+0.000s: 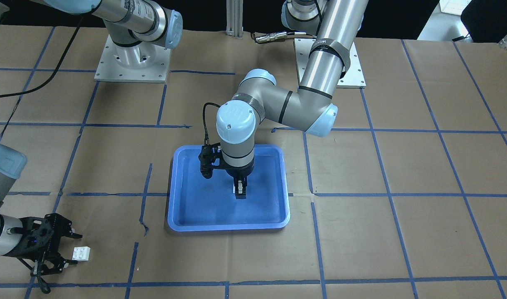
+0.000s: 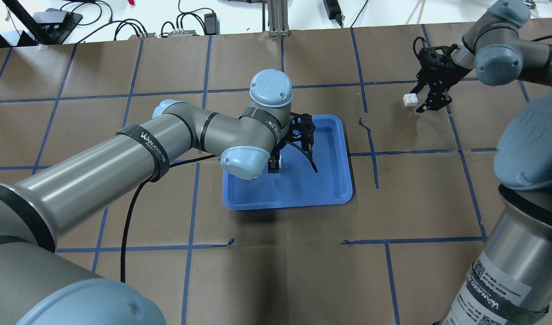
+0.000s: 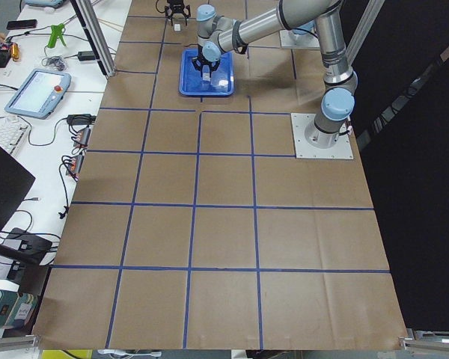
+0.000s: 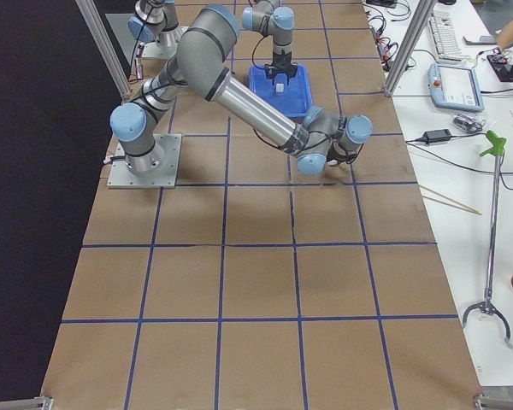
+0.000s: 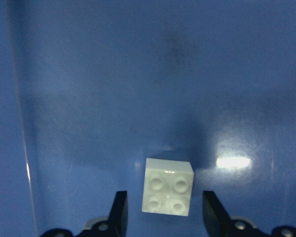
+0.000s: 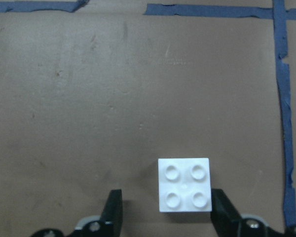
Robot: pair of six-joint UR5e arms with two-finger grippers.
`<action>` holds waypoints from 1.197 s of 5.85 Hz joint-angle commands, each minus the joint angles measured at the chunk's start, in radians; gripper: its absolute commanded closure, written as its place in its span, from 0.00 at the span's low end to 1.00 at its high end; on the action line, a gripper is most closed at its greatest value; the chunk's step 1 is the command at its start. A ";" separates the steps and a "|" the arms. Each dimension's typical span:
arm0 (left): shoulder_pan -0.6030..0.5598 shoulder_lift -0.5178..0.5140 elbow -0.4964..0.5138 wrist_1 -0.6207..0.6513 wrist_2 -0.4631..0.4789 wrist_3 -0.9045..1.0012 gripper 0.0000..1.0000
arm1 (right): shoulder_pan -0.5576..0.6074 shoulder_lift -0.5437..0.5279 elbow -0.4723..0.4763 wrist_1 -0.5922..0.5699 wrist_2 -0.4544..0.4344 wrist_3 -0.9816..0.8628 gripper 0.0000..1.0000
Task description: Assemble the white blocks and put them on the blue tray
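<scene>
The robot's right gripper will grab the other white block by its flat sides next, to assemble the block with its partner on the blue tray.
One white block point(image 5: 167, 186) lies studs-up on the floor of the blue tray point(image 1: 228, 226). My left gripper point(image 5: 164, 197) is open and straddles it, with a gap on each side; it points straight down over the tray point(image 2: 312, 180) in the overhead view. The second white block point(image 6: 184, 185) lies studs-up on the brown table, well away from the tray point(image 2: 410, 99). My right gripper point(image 6: 166, 195) is open around it. Its right finger is close to the block and its left finger stands farther off.
The table is covered in brown paper with a blue tape grid point(image 1: 386, 195). The two arm base plates point(image 1: 131, 62) stand at the robot's edge. Cables and devices point(image 2: 181, 27) lie beyond the far table edge.
</scene>
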 commanded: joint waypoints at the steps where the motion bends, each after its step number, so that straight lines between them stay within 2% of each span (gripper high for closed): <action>1: 0.023 0.032 0.019 -0.045 -0.005 -0.005 0.02 | 0.000 -0.003 -0.002 0.000 0.000 0.000 0.50; 2: 0.076 0.098 0.065 -0.174 -0.018 -0.007 0.02 | 0.000 -0.005 -0.002 0.000 0.000 0.000 0.60; 3: 0.110 0.177 0.156 -0.364 -0.050 -0.007 0.02 | 0.002 -0.009 -0.005 0.000 0.000 0.000 0.61; 4: 0.156 0.252 0.206 -0.470 -0.061 -0.016 0.02 | 0.002 -0.028 -0.022 0.000 0.000 0.009 0.64; 5: 0.216 0.317 0.209 -0.482 -0.075 -0.064 0.02 | 0.006 -0.040 -0.035 0.005 0.000 0.042 0.64; 6: 0.242 0.363 0.223 -0.599 -0.075 -0.130 0.02 | 0.018 -0.055 -0.040 0.016 0.000 0.047 0.64; 7: 0.246 0.388 0.209 -0.616 -0.075 -0.293 0.01 | 0.043 -0.098 -0.037 0.031 -0.002 0.047 0.64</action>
